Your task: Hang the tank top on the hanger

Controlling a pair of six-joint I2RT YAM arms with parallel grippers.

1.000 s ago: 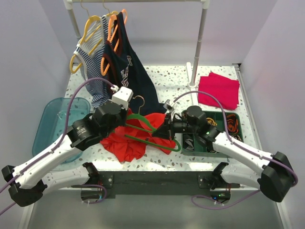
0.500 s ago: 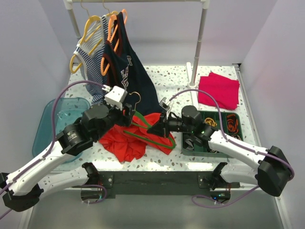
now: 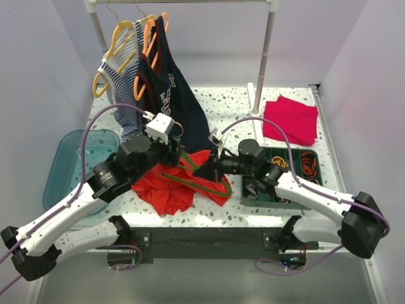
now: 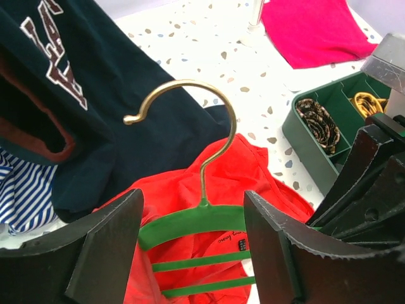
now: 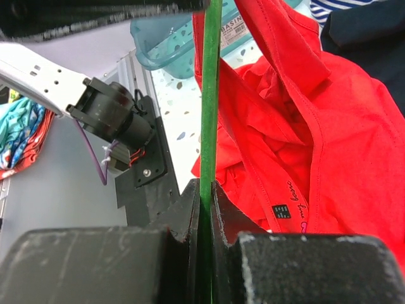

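Note:
The green hanger [image 3: 193, 182] needs its sides free for the tank top, so the left gripper should grab it by its brass hook's base [image 3: 181, 151] next.
The red-orange tank top [image 3: 166, 189] lies crumpled on the table's near middle. The green hanger [image 3: 193, 182] is held above it, partly draped by the fabric. My right gripper [image 3: 209, 170] is shut on the hanger's thin green bar [image 5: 209, 95], with the tank top [image 5: 304, 145] hanging beside it. My left gripper [image 3: 174, 152] is open. In the left wrist view its fingers straddle the hanger's shoulder [image 4: 190, 223] without touching it, below the brass hook [image 4: 218, 126], and the tank top [image 4: 171, 196] lies behind.
A navy lettered tank top [image 3: 171, 95] on orange hangers and a striped garment [image 3: 123, 95] on a yellow hanger hang from the rack. A teal bin [image 3: 73, 158] sits left, a green organiser tray [image 3: 297, 171] right, a magenta cloth [image 3: 291, 119] back right, the rack pole [image 3: 262, 69] behind.
My right gripper has carried the hanger leftward. My left gripper has shifted right and forward, now straddling the hanger below its hook.

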